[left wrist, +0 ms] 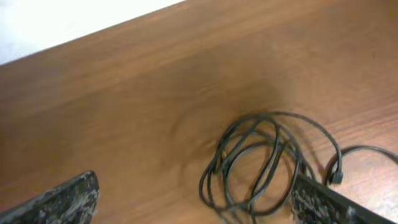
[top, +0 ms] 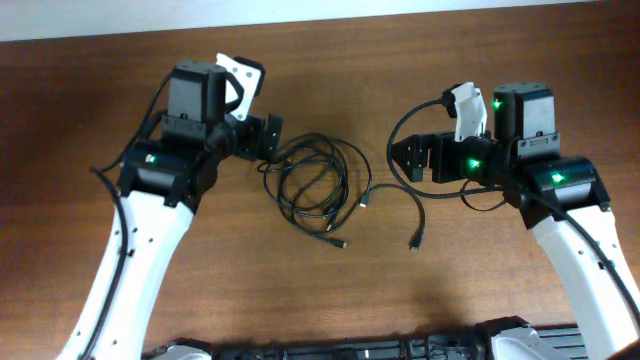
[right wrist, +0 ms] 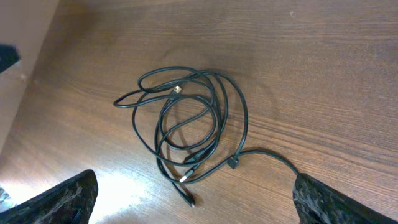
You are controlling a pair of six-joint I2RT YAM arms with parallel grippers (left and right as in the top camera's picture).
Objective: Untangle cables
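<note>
I will pull one cable free by next grabbing one piece of cable with my right gripper at the coil's side (top: 368,170) (right wrist: 245,114) facing that gripper, leaving the loose piece with the plug.
The cables (top: 297,212) are thin black cords tangled in one loose coil on the wooden table, between my two arms. One strand runs out to the right and ends in a plug (top: 414,243). Another plug (top: 343,243) lies in front of the coil. My left gripper (top: 268,138) is open and empty, just left of the coil. In the left wrist view (left wrist: 196,205) the coil (left wrist: 273,146) lies near the right finger. My right gripper (top: 405,158) is open and empty, right of the coil. In the right wrist view (right wrist: 196,202) the coil (right wrist: 219,118) lies ahead, and the loose strand passes by the right finger.
The brown wooden table (top: 320,290) carries the cables. Its far edge meets a white surface (top: 320,10) at the back. A dark strip of equipment (top: 330,350) lies along the near edge.
</note>
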